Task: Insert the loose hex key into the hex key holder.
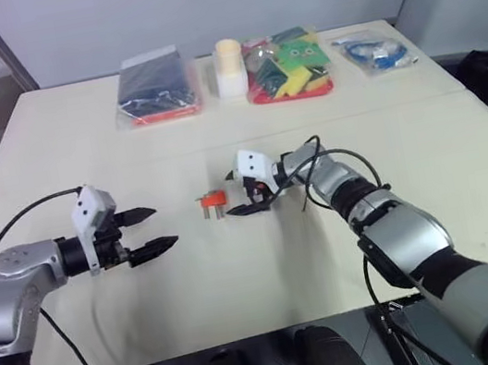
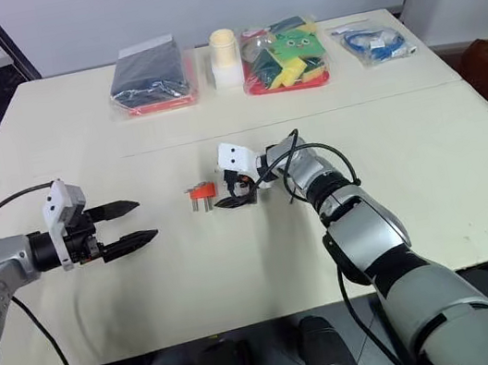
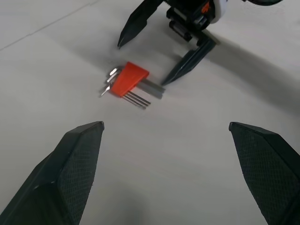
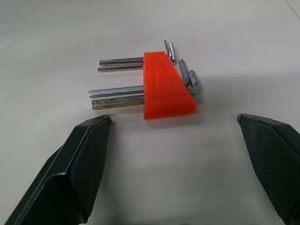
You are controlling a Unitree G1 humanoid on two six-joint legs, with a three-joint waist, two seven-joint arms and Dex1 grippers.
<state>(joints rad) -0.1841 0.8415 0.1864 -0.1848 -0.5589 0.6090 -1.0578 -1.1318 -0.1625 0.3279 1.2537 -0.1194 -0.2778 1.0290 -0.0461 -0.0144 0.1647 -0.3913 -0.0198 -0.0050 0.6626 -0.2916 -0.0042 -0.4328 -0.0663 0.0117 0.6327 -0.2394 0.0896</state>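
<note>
Thin metal keys stick out from opposite sides of the hex key holder, so my right gripper should next grab it by its flat orange block (image 1: 213, 199) (image 3: 130, 79).
The hex key holder (image 1: 212, 199), a small orange-red block with several short grey keys through it, lies flat in the middle of the table (image 1: 83, 172). My right gripper (image 1: 230, 194) is open just to its right and points at it, with the block (image 4: 165, 86) lying between and just ahead of its fingertips. My left gripper (image 1: 165, 226) hangs open to the left of the holder (image 3: 130, 79), a short way off, holding nothing. The loose hex key is out of view.
Along the table's far edge lie a red-edged bag with a black packet (image 1: 158, 86), a cream cylinder (image 1: 230, 68), a bag of coloured pieces (image 1: 288, 64) and a bag with a blue cable (image 1: 374, 50). A black cable loops off my right wrist (image 1: 316, 166).
</note>
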